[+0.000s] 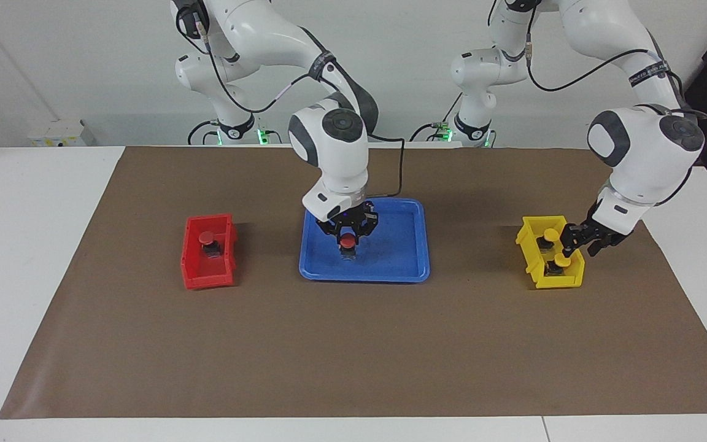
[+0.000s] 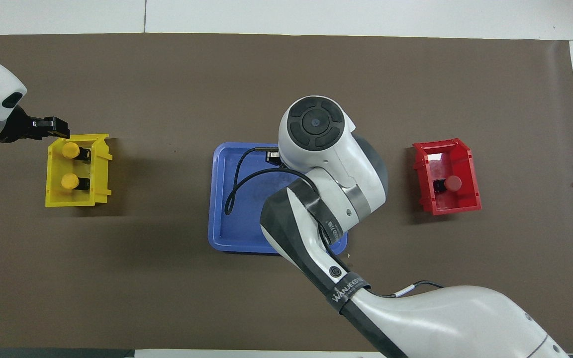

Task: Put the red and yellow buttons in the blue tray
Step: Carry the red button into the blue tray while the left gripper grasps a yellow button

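Observation:
The farther yellow button (image 2: 84, 155) needs to go in the blue tray (image 2: 239, 206), so my left gripper will grab it by its yellow cap next.
My right gripper (image 1: 348, 247) is shut on a red button (image 1: 347, 240) and holds it low over the blue tray (image 1: 402, 258), which also shows in the overhead view (image 2: 222, 199). In the overhead view the right arm hides its own gripper. A second red button (image 1: 206, 237) sits in the red bin (image 1: 208, 276). Two yellow buttons (image 1: 550, 234) (image 1: 561, 261) sit in the yellow bin (image 1: 528, 242). My left gripper (image 1: 574, 240) is open, low over that bin's edge toward the left arm's end, by the farther yellow button (image 2: 70, 149).
The red bin (image 2: 445, 209) stands toward the right arm's end and the yellow bin (image 2: 75, 201) toward the left arm's end, both on a brown mat (image 1: 353, 344). The two dark cylinders in the tray are hidden by the right arm.

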